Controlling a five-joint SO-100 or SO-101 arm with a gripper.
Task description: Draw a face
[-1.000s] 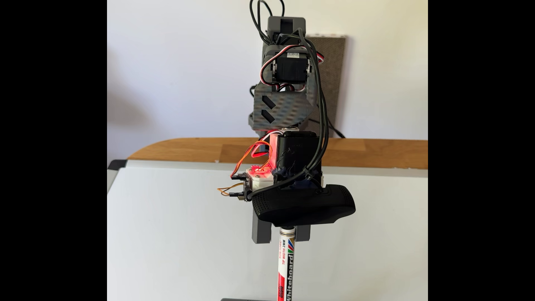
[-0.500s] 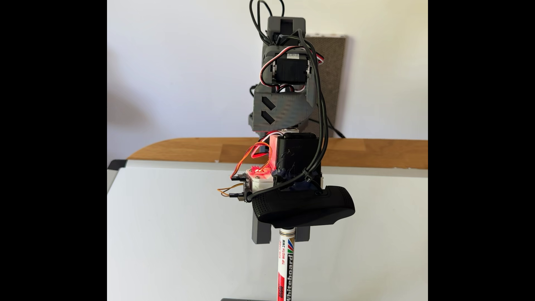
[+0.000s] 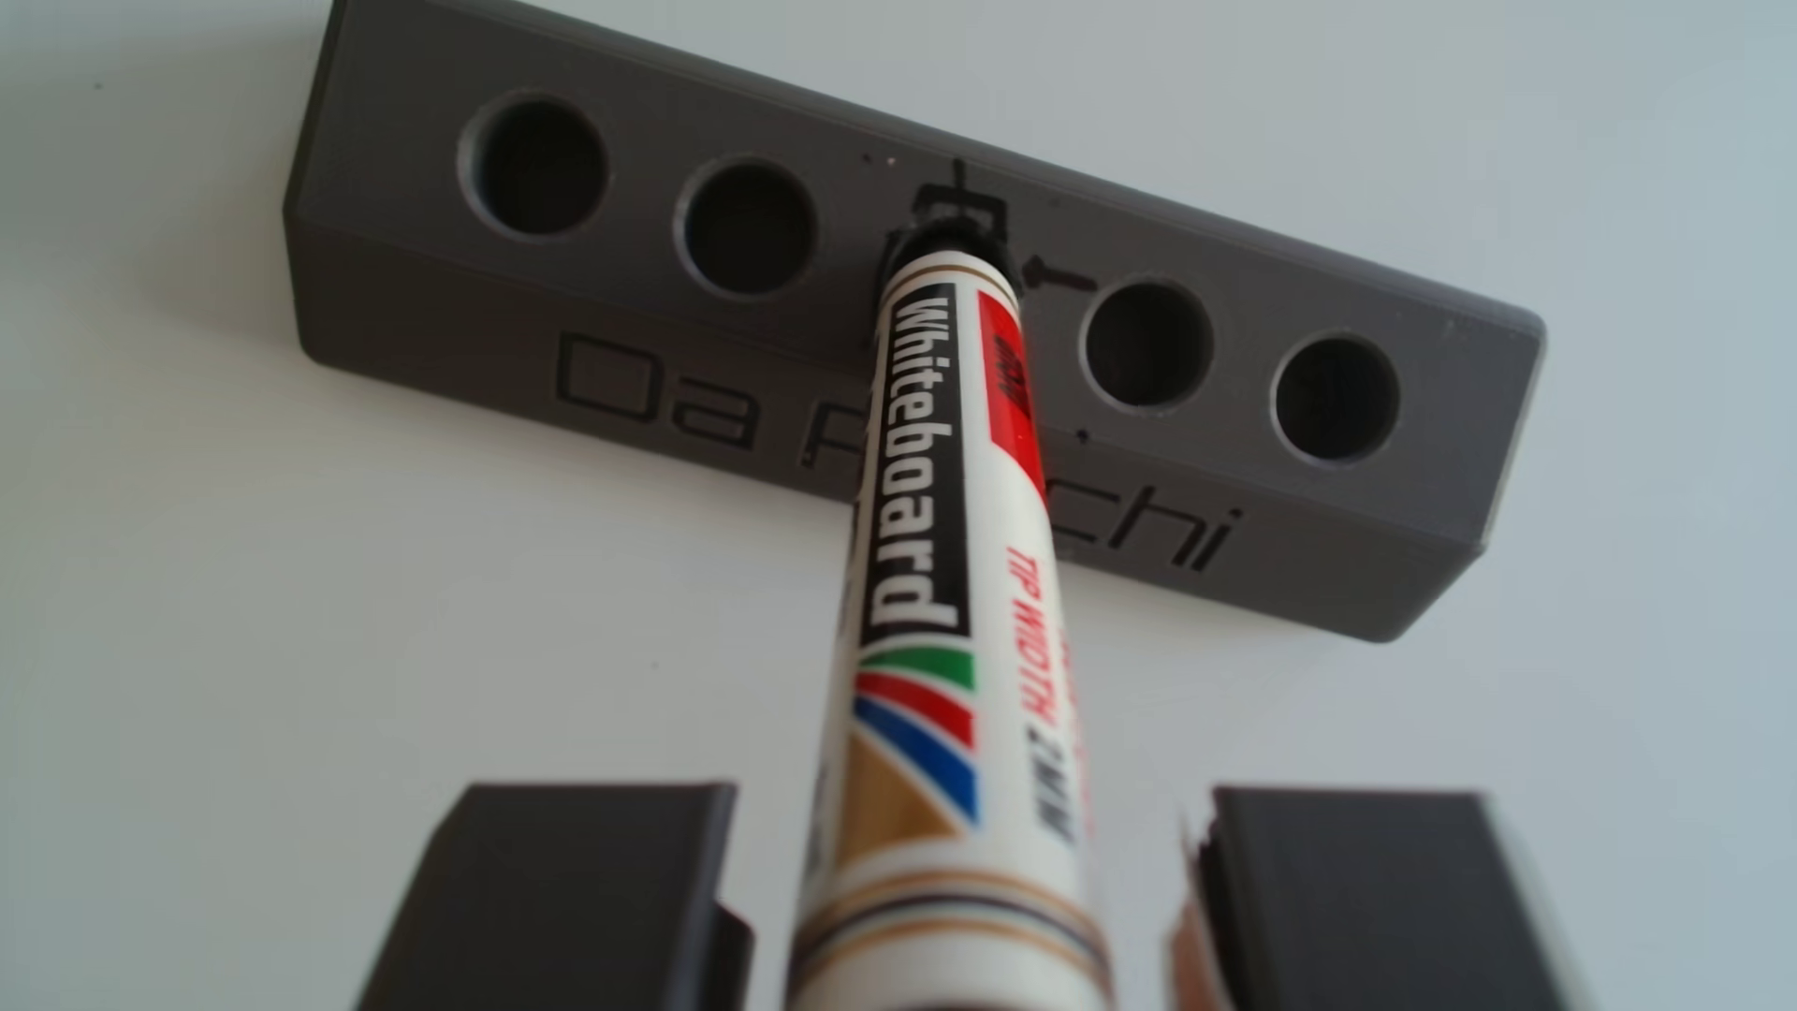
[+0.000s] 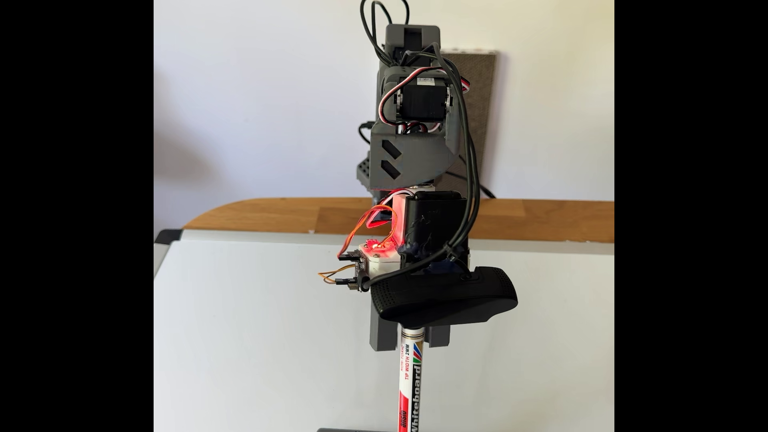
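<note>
I need to draw a face on the whiteboard, so my gripper should next grab the gold-banded end of the body of the marker [image 3: 933,544].
A white whiteboard marker [image 3: 933,544] stands upright in the middle hole of a grey block [image 3: 486,292] engraved "Da Pinchi". Black ink marks ring that hole. My gripper [image 3: 972,807] is open, with one dark-grey finger on each side of the marker's barrel and a gap on both sides. In the fixed view the gripper [image 4: 410,342] hangs over the marker [image 4: 412,382], whose top end sits between the fingers [image 4: 381,336]. The face drawing is out of view.
The block stands on a white whiteboard [image 4: 249,332] lying on a wooden table [image 4: 291,214]. The block has several other empty holes [image 3: 533,165]. A black camera [image 4: 444,299] is strapped to the wrist. Cables [image 4: 469,166] hang along the arm.
The arm and gripper have shifted slightly to the right in the fixed view. The marker has stayed still in the block.
</note>
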